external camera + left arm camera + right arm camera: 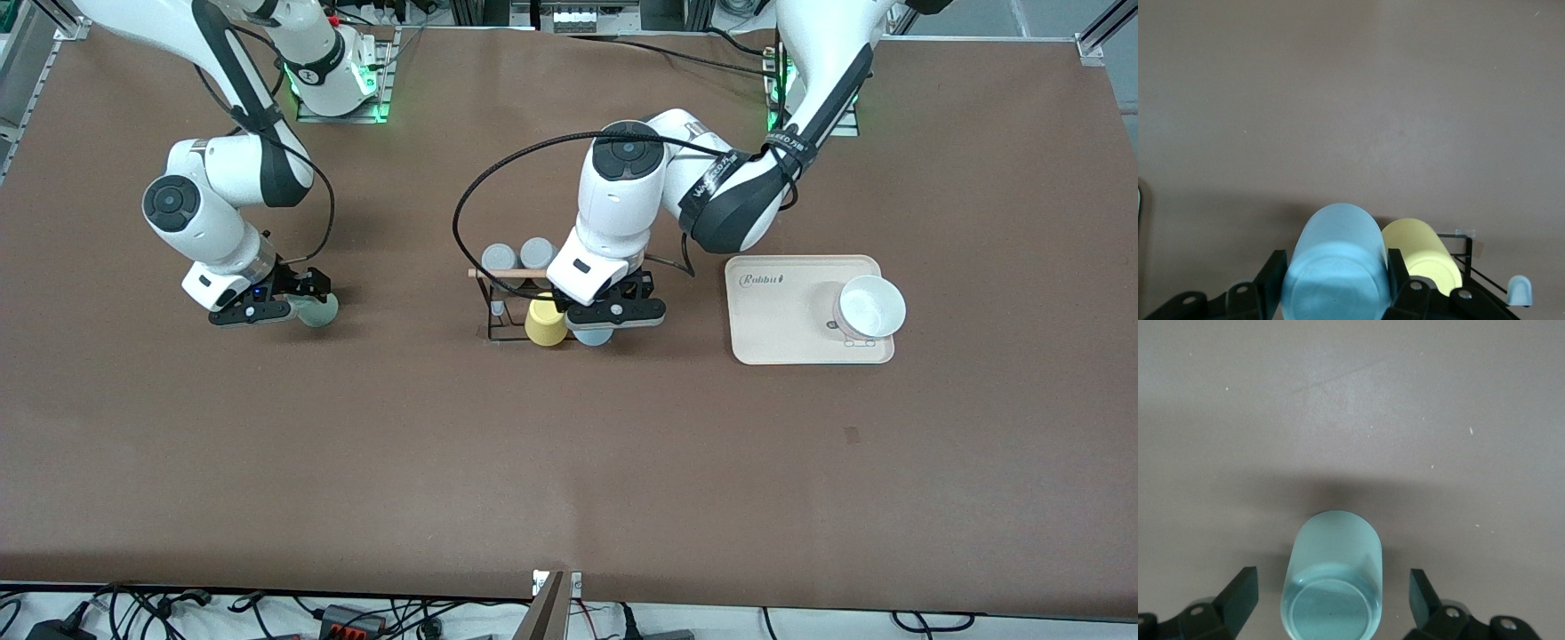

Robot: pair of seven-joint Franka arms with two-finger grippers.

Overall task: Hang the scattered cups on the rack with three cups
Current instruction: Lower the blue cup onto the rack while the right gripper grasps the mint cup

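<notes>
The mint-green cup needs my right gripper next around its closed base end (1331,603), to hang on the rack.
The light blue cup (593,336) is held in my left gripper (594,325), at the black wire rack (494,313) with its wooden rod (507,273). In the left wrist view both fingers (1399,267) press the blue cup (1338,253), which sits right beside the yellow cup (1418,245). The pale mint-green cup (318,311) rests on the table toward the right arm's end. My right gripper (305,307) is open around it. In the right wrist view the mint cup (1333,573) sits between the spread fingers (1238,590) with a gap on each side.
A yellow cup (546,322) and two grey cups (517,255) sit on the rack. A cream tray (782,320) with a white bowl (871,307) lies toward the left arm's end. A rack peg (1519,290) shows past the yellow cup.
</notes>
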